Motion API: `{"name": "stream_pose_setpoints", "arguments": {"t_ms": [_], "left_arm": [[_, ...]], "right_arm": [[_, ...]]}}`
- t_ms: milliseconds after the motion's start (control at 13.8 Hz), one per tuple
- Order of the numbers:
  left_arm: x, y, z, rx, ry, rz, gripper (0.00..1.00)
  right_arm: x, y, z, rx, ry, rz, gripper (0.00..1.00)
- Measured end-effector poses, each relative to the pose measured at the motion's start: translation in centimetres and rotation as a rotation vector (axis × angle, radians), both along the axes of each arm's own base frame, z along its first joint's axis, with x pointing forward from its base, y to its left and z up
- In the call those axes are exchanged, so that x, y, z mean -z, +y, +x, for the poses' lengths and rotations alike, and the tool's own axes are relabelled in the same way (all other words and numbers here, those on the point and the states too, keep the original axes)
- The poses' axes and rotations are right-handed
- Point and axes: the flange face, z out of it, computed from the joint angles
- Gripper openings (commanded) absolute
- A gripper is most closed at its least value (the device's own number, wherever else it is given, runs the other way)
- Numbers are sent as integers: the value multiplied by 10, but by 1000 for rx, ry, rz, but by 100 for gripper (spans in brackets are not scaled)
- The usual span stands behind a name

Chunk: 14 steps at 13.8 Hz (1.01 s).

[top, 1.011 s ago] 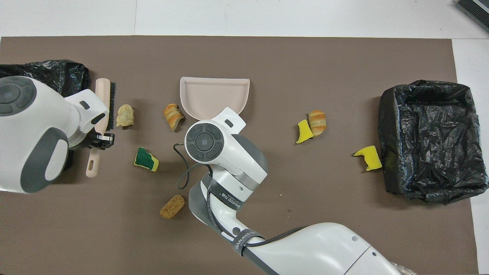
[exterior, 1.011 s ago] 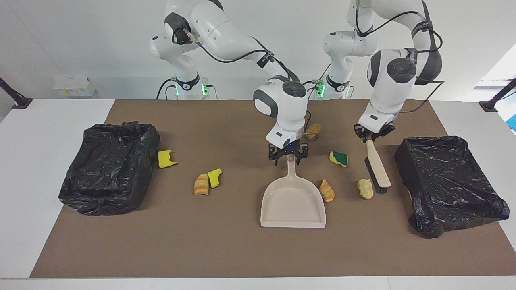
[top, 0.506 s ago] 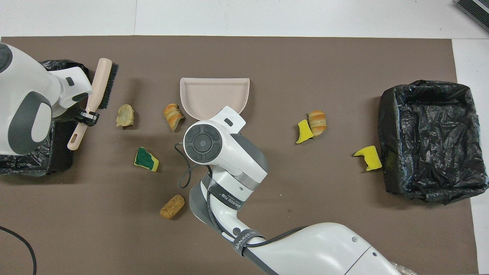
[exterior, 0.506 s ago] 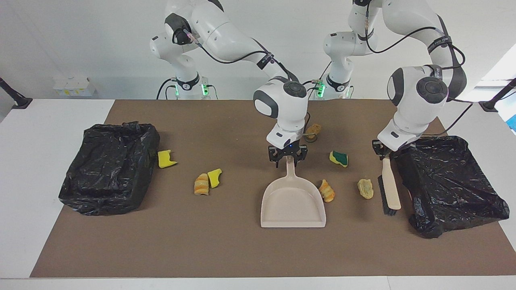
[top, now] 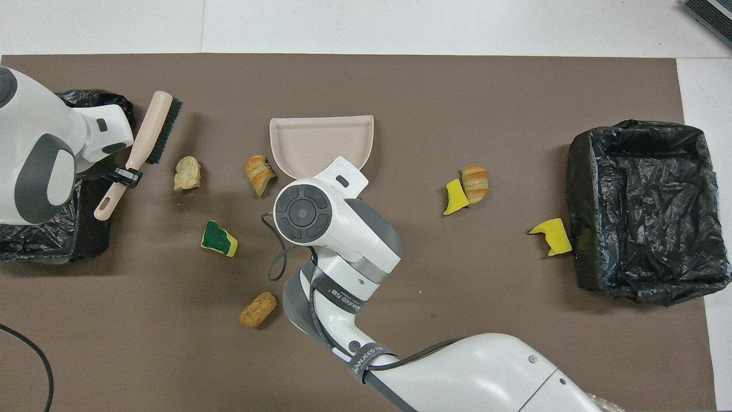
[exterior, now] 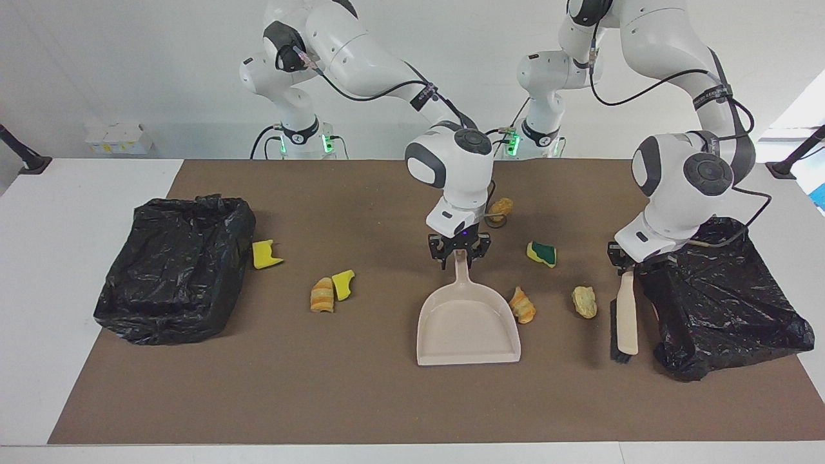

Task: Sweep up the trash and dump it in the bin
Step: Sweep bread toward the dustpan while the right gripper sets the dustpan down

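My right gripper picks up the dustpan point(exterior: 468, 325) by its narrow handle next, since the dustpan's broad pan spreads far wider than my fingers' span.
My right gripper point(exterior: 459, 255) point(top: 311, 189) is open, its fingers on either side of the handle of the beige dustpan point(exterior: 468, 325) point(top: 320, 143), which lies flat mid-table. My left gripper point(exterior: 624, 265) point(top: 128, 175) is shut on the handle of the beige brush point(exterior: 625, 316) point(top: 153, 127), bristle end down beside the bin point(exterior: 715, 303) at the left arm's end. Trash lies scattered: a bread chunk point(exterior: 584, 301) point(top: 187, 173), a croissant point(exterior: 523, 305) point(top: 259, 173) against the pan's side, a green-yellow sponge point(exterior: 541, 253) point(top: 219, 238) and a tan pastry point(exterior: 499, 207) point(top: 257, 309).
A second black-lined bin point(exterior: 174, 264) point(top: 646, 206) stands at the right arm's end, with a yellow sponge piece point(exterior: 265, 254) point(top: 551, 236) against it. Another croissant point(exterior: 321, 294) point(top: 474, 183) and a yellow sponge scrap point(exterior: 343, 284) point(top: 455, 196) lie between that bin and the dustpan.
My left arm has carried the brush away from the bread chunk toward the bin at its end of the table. My right gripper's fingers have drawn closer around the dustpan handle.
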Motion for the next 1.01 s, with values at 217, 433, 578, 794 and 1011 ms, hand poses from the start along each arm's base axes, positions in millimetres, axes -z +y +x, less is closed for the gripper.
{"name": "stream_pose_setpoints", "arguments": {"t_ms": [217,433,578,794,1011], "left_arm": [[19,2,-8,132,38,-10,0],[33,-12,-24,180,78,-15,0],[32,-20,-29,201,83,-16,0],[30,-34,-40,285,140,-19,0],[18,-61,-57,339,213,-9,0]], "right_arm": [[-2,0,1,-1,-3,0,33],[-3,1,0,-2,-5,1,0],[-4,-3,3,-3,-6,0,0],[-18,-17,9,-84,-3,-25,0],[-43,-41,12,-181,14,-53,0]]}}
